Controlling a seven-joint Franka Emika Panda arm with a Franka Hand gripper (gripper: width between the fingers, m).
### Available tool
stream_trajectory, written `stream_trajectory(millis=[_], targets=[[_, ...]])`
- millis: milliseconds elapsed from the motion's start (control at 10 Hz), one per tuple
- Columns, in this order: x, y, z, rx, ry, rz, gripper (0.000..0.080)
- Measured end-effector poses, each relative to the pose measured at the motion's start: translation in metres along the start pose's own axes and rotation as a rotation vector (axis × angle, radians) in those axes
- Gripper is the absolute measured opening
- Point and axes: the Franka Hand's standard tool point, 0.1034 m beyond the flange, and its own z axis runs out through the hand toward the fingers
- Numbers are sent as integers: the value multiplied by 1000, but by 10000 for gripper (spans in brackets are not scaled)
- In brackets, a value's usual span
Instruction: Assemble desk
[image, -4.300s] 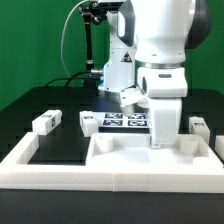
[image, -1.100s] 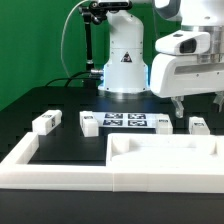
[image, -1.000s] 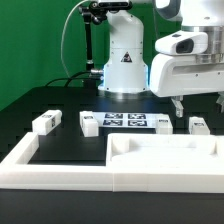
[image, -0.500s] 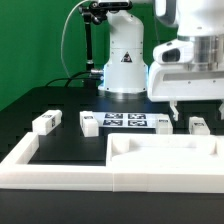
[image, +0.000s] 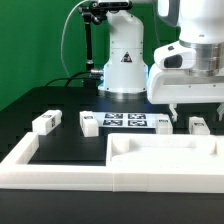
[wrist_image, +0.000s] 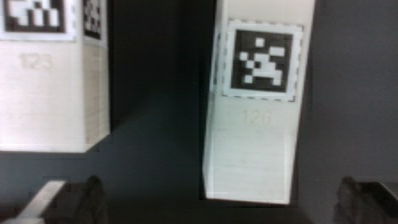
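The robot's gripper should next grab the white leg by its plain untagged end (wrist_image: 249, 175), so that the tagged end stays free to join the white desk tabletop.
The white desk tabletop (image: 160, 152) lies hollow side up at the front, toward the exterior view's right. Small white tagged legs stand behind it: two on the left (image: 44, 123) (image: 88, 123) and two on the right (image: 163, 123) (image: 198, 125). My gripper (image: 197, 108) hangs open and empty just above the rightmost leg. In the wrist view that leg (wrist_image: 258, 110) lies between the dark fingertips (wrist_image: 71, 200), untouched, with a second leg (wrist_image: 50, 80) beside it. The gripper (wrist_image: 222, 205) is wide open there.
The marker board (image: 125, 121) lies flat between the inner legs. A long white rim (image: 30, 160) frames the black surface at the front and left. The robot base (image: 122, 60) stands at the back.
Since 4.3 s ago the tabletop has shifted to the exterior view's right and the gripper has left it. Over the last second the gripper has lowered toward the rightmost leg.
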Motion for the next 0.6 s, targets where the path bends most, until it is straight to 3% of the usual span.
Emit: stream_trajectory(millis=[500, 600], targets=[[-1, 1, -1, -14, -334, 16, 648], [4, -7, -1, 15, -352, 27, 648]])
